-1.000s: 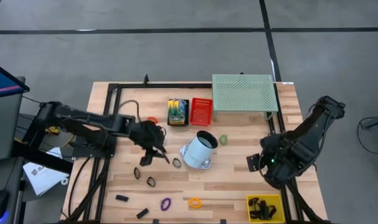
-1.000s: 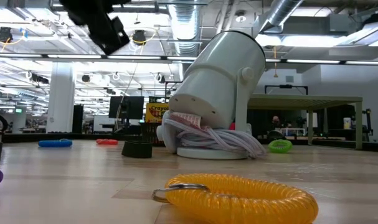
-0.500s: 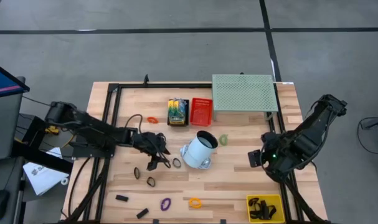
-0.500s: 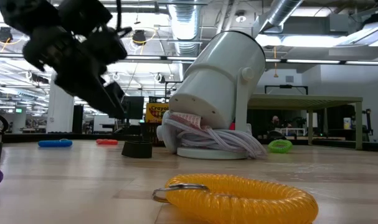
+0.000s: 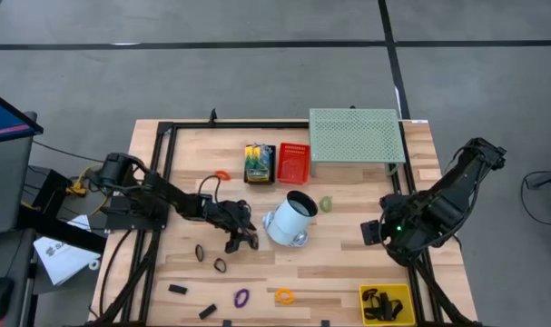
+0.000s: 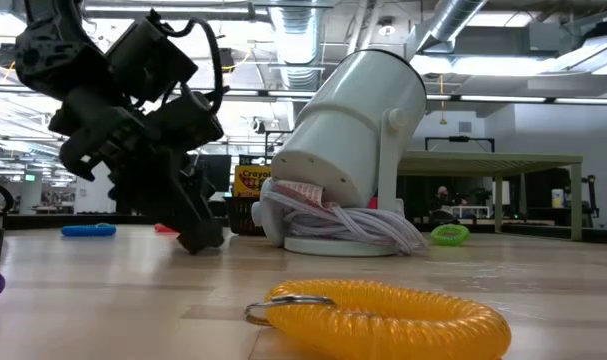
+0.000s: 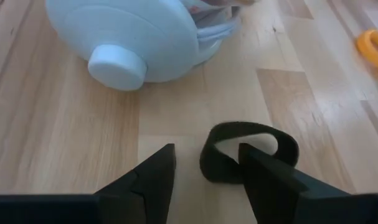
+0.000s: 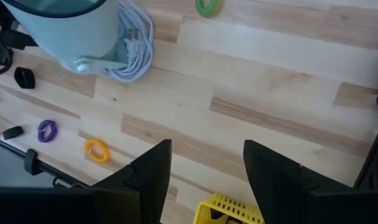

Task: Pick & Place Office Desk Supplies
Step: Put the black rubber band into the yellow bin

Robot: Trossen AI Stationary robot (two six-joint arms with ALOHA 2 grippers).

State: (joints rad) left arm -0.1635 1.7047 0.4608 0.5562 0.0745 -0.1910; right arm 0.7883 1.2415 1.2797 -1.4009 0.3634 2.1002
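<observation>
My left gripper should close on the black ring, because its fingers are on both sides of the ring's end [image 7: 211,160], one inside the ring's opening, and closing now would hold the ring.
A black rubber-band ring [image 7: 248,152] lies flat on the wooden table just left of the tipped white lamp [image 5: 289,218]. My left gripper [image 7: 204,177] is down at the table, open, slanting downward. One end of the ring lies between its fingers, and one finger [image 7: 263,180] overlaps the ring. In the low view the same gripper [image 6: 198,235] reaches the tabletop. My right gripper [image 8: 204,168] hovers open high above the table's right side [image 5: 384,232] with nothing between its fingers. My left gripper stands astride the ring's near end [image 7: 217,171], slanting down from the table's left. One finger hides part of the ring, and I cannot tell whether either finger touches it. The ring lies flat on the table.
A yellow bin [image 5: 386,302] holding black clips sits at the near right. A green perforated tray [image 5: 355,136], a red basket [image 5: 293,162] and a crayon box [image 5: 259,163] stand at the back. Loose rings [image 5: 201,252], a yellow coil [image 5: 284,295] and black clips [image 5: 176,290] lie near the front.
My left gripper has come down from above to the tabletop and moved a little toward the white lamp, ending around the black ring. The ring and the lamp have stayed where they were.
</observation>
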